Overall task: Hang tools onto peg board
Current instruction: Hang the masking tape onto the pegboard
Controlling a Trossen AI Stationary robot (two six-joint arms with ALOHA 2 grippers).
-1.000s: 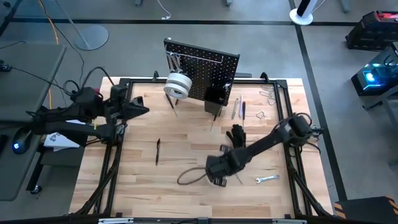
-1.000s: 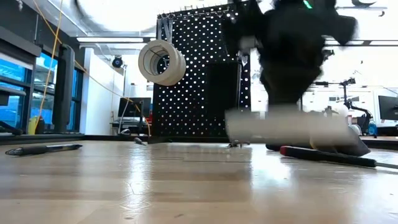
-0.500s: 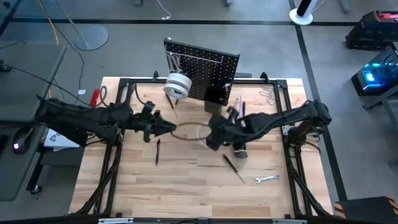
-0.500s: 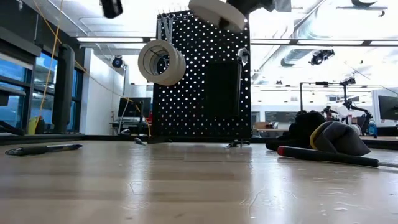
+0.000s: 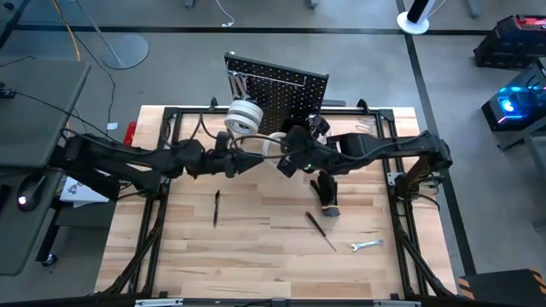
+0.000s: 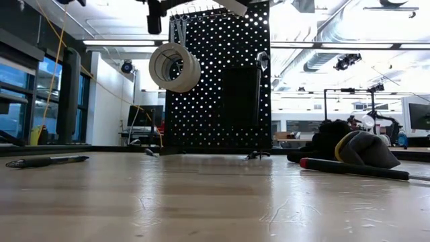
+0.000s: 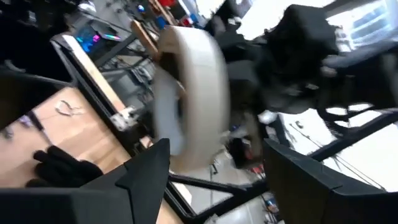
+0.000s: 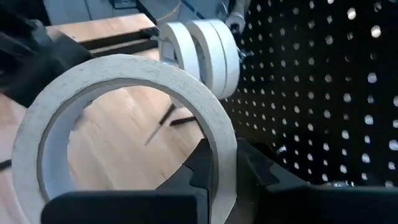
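The left gripper picks up the white tape roll by its band (image 7: 209, 87) next, leaving the white tape roll's opening (image 7: 172, 71) free for the peg board's hook.
The black peg board (image 5: 281, 89) stands upright at the table's far edge, with white tape rolls (image 5: 243, 118) hanging from a hook on its left part. My right gripper (image 5: 283, 159) is shut on another white tape roll (image 8: 124, 68), held in the air just in front of the board. My left gripper (image 7: 214, 146) is open, with that roll still ahead of its fingers. A black glove (image 5: 324, 188), a screwdriver, a pen (image 5: 216, 207) (image 5: 322, 230) and a wrench (image 5: 367, 246) lie on the table. My right gripper pinches the roll's band (image 8: 227, 155) with one finger inside the ring and one outside it. The fingers come level from the table's right side. The roll is lifted clear of the table, its opening beside the hung rolls (image 8: 199, 46).
A small black bin (image 5: 294, 132) sits on the board's lower right. More small tools (image 5: 328, 147) lie at the far right of the table. A black frame (image 5: 401, 205) runs along the table's sides. Bare wood (image 5: 256, 247) stretches across the near half.
My right gripper has carried the tape roll from the table's near middle up and toward the far edge, to the peg board; the roll is lifted clear. My left gripper has reached from the far left toward the table's right, up to the roll.
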